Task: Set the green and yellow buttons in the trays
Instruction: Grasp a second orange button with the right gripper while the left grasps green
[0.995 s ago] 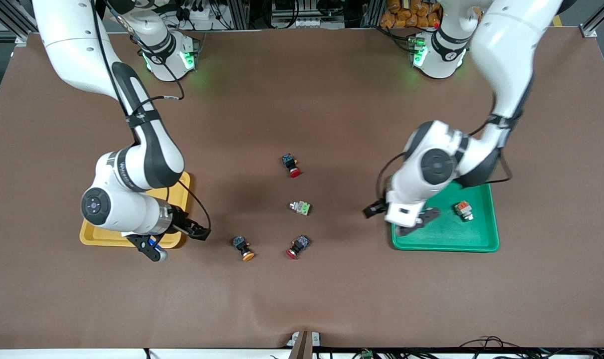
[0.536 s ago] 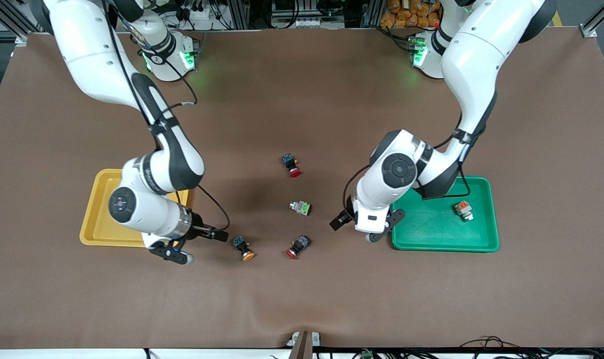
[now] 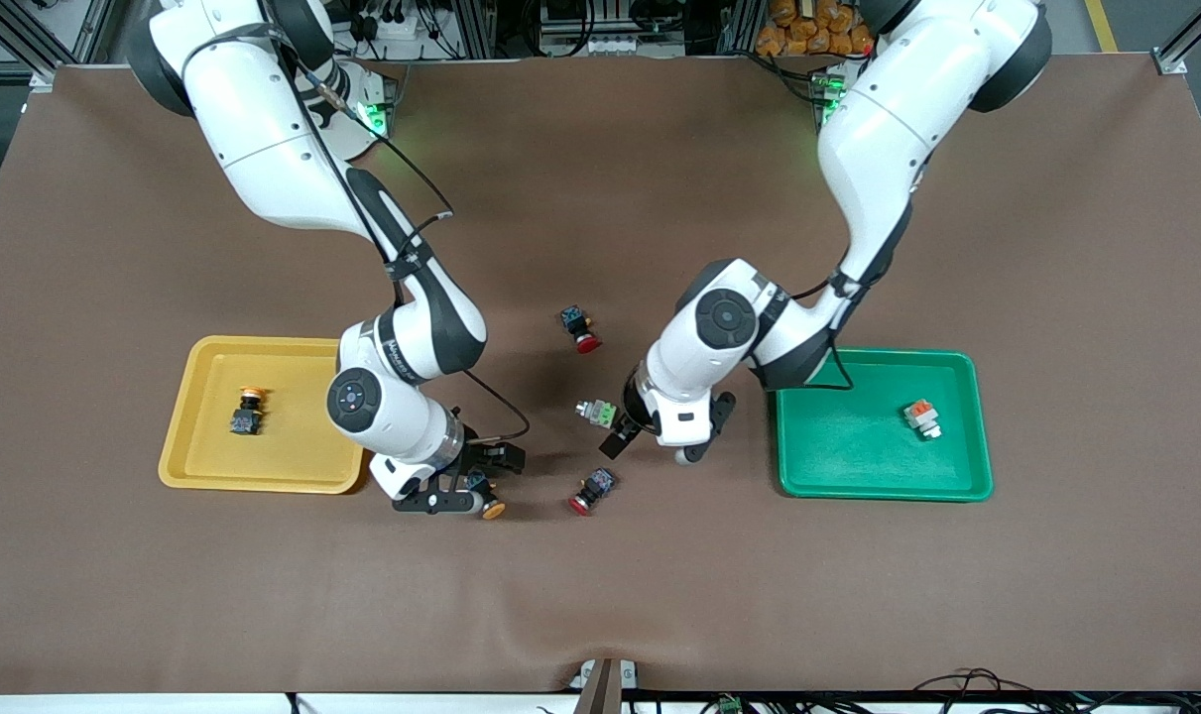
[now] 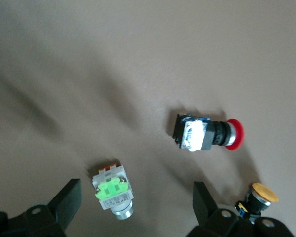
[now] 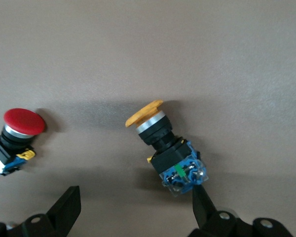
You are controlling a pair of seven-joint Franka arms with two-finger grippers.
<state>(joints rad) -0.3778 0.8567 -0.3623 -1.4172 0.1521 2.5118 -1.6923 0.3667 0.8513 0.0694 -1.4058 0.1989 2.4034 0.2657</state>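
The black switch's body (image 5: pixel 175 163) is beyond my right gripper's fingers, so it isn't time to close yet. My right gripper should move about 4 cm toward the switch's body and lower about 2 cm first, then close on it.
A pale grey switch with a green block (image 3: pixel 598 412) lies mid-table. My left gripper (image 3: pixel 620 428) hangs open just over it; in the left wrist view the switch (image 4: pixel 112 191) sits between the spread jaws of that gripper (image 4: pixel 135 202), nearer one finger. A black switch with an orange-yellow cap (image 3: pixel 489 507) lies nearer the camera. My right gripper (image 3: pixel 466 479) is open over it; in the right wrist view its body (image 5: pixel 170 155) lies by one finger of that gripper (image 5: pixel 134 207). The yellow tray (image 3: pixel 293 466) holds a yellow-capped switch (image 3: pixel 246 412). The green tray (image 3: pixel 858 476) holds a grey switch with orange (image 3: pixel 920 417).
Two black switches with red caps lie on the brown mat: one (image 3: pixel 581 330) farther from the camera than the green switch, one (image 3: pixel 592 490) nearer, between the two grippers. The nearer one also shows in the left wrist view (image 4: pixel 207 134) and the right wrist view (image 5: pixel 15 138).
Both arms have swung from their trays toward the table's middle. The right gripper has reached the yellow-capped switch, the left gripper the green one. The yellow tray's switch is now uncovered.
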